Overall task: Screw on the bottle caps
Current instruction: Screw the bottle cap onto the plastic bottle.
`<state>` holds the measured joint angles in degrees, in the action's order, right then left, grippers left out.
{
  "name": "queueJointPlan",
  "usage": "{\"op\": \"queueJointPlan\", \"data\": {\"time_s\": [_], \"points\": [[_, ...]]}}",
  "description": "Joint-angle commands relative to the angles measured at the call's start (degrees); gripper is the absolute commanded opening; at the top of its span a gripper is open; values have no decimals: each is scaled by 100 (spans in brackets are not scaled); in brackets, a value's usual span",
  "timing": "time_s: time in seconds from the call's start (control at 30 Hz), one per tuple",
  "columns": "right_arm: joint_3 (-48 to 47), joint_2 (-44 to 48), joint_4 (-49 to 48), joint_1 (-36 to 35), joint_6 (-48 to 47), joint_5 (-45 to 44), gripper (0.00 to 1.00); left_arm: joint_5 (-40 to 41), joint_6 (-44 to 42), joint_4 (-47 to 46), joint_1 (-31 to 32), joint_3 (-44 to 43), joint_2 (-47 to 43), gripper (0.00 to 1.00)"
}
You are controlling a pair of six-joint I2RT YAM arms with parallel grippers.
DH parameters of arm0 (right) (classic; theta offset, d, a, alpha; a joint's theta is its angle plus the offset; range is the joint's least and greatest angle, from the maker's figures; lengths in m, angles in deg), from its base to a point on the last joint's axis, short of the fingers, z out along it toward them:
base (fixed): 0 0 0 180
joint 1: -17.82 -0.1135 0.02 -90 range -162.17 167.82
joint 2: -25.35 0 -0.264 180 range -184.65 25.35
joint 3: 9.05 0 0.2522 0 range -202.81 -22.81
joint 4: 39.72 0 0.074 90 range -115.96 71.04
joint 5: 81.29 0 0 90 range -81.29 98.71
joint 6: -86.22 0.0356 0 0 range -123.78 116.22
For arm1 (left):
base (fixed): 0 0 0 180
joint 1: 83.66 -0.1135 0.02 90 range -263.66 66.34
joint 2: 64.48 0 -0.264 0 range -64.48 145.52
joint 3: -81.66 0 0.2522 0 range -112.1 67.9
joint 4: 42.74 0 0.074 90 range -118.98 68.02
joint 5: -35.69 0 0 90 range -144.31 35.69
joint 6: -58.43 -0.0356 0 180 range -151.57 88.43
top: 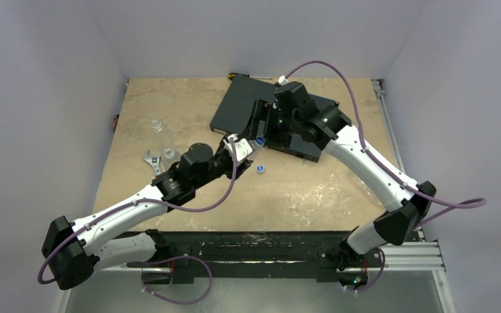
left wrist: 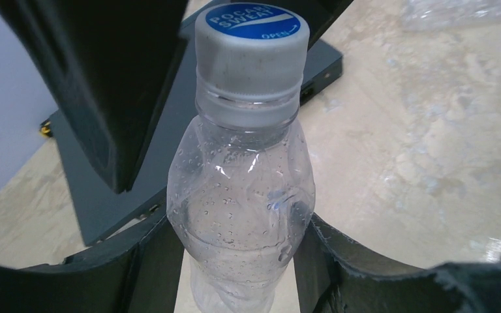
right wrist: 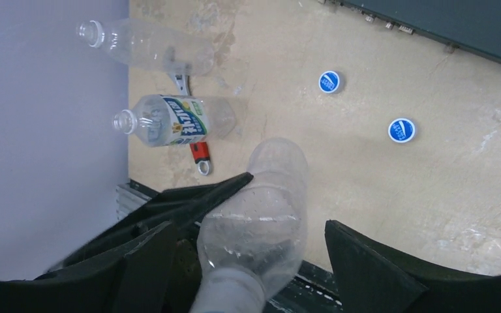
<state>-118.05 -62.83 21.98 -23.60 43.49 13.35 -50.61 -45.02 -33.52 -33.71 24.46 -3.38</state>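
Note:
The robot's right gripper should next grab the bottle cap by its opposite white sides, so that it can screw the cap on.
My left gripper [left wrist: 240, 225] is shut on a clear bottle [left wrist: 241, 189], holding it by its body above the table. A white-sided bottle cap with a blue top [left wrist: 251, 45] sits on the bottle's neck. In the top view this bottle [top: 242, 149] points toward my right gripper [top: 261, 130]. In the right wrist view the right gripper [right wrist: 248, 228] is open, its fingers [right wrist: 378, 261] standing apart on either side of the capped end without touching it. Two loose blue caps [right wrist: 329, 82] [right wrist: 402, 130] lie on the table.
Two uncapped bottles [right wrist: 143, 47] [right wrist: 169, 120] lie near the table's left edge, with a red-handled wrench [right wrist: 200, 153] beside them. A flat black box [top: 235, 111] sits at the back under the right arm. A screwdriver [top: 248, 76] lies at the far edge.

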Motion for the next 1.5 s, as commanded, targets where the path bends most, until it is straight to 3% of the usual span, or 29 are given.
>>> {"op": "queueJointPlan", "data": {"time_s": [0.0,0.07,0.2,0.33,0.47,0.57,0.8,1.07,1.47], "points": [[-219,793,146,146,-443,-266,91,-2020,428,633,-575,-389,-131,0],[-75,1114,64,153,-743,-383,97,-2861,485,1038,-880,-525,-77,0],[316,1690,-221,153,-1903,-85,98,-4384,475,1685,-1238,-756,132,0],[625,1918,-98,120,-3142,1010,93,-5735,679,1767,-1416,-762,325,3],[989,2046,43,-467,-3767,830,85,-6464,885,1725,-1436,-720,482,2],[1214,2054,-13,-859,-3993,907,74,-6707,961,1718,-1438,-657,542,2],[1415,2091,-303,-920,-4083,1177,64,-6828,1024,1726,-1437,-548,506,2],[1280,1979,-358,-918,-4033,1568,63,-6898,967,1725,-1439,-509,535,2],[1147,1857,-399,-916,-3831,1891,49,-6850,856,1789,-1444,-464,552,2]]}}
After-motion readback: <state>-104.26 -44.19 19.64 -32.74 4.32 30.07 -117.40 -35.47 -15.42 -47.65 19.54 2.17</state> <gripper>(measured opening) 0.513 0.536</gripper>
